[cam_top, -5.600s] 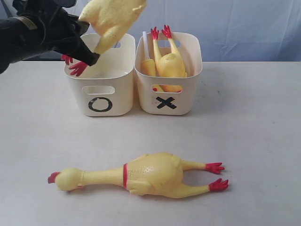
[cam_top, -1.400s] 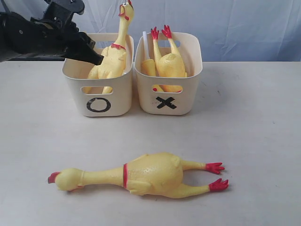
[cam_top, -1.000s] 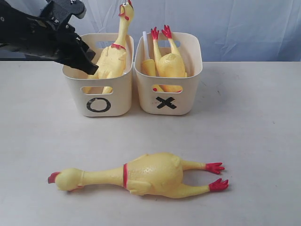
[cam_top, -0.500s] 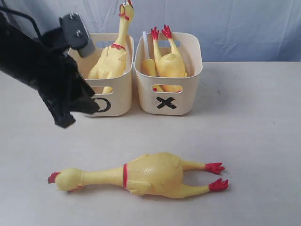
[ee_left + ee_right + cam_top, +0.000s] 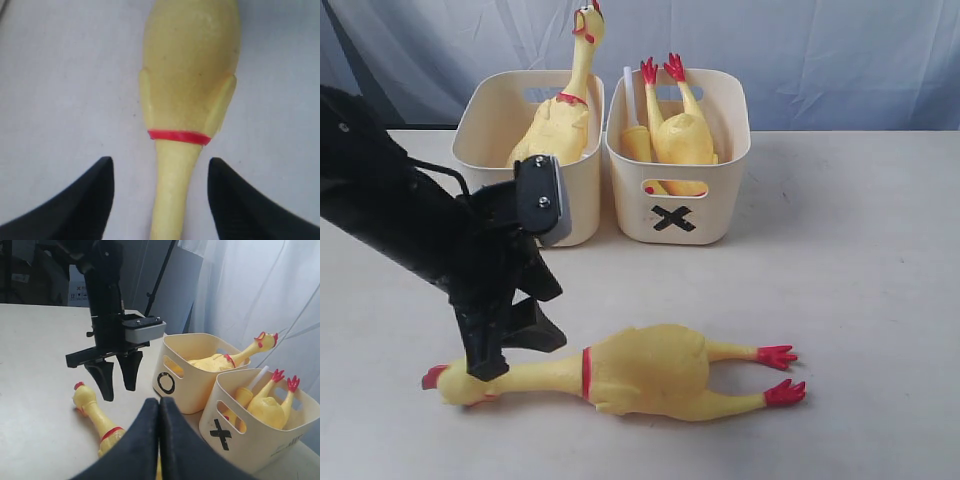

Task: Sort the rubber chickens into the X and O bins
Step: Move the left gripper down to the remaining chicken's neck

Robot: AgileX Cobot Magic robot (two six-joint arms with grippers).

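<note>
My left gripper needs to grab the rubber chicken [image 5: 645, 368] by its neck [image 5: 545, 376] next, so the chicken can be sorted into the O bin.
A long rubber chicken [image 5: 645, 368] lies on the table, head to the left and red feet to the right. My left gripper [image 5: 515, 355] hangs open just above its neck, a finger on either side; in the left wrist view the neck [image 5: 172, 190] runs between the black fingers [image 5: 90, 200] without touching them. Another long chicken [image 5: 560, 120] stands in the O bin [image 5: 485, 110], head up. The X bin [image 5: 705, 215] holds chickens [image 5: 680, 135] feet up. My right gripper [image 5: 159, 401] is shut and empty, off to the side of the lying chicken [image 5: 92, 412].
The two bins stand side by side at the back of the table, the O bin [image 5: 192, 385] left of the X bin [image 5: 260, 440]. My left arm [image 5: 400, 225] hides the O mark in the exterior view. A pale curtain [image 5: 820, 50] hangs behind.
My left arm has swung away from the O bin and down over the lying chicken's neck, and its jaws have opened wider. The long chicken is now in the O bin.
</note>
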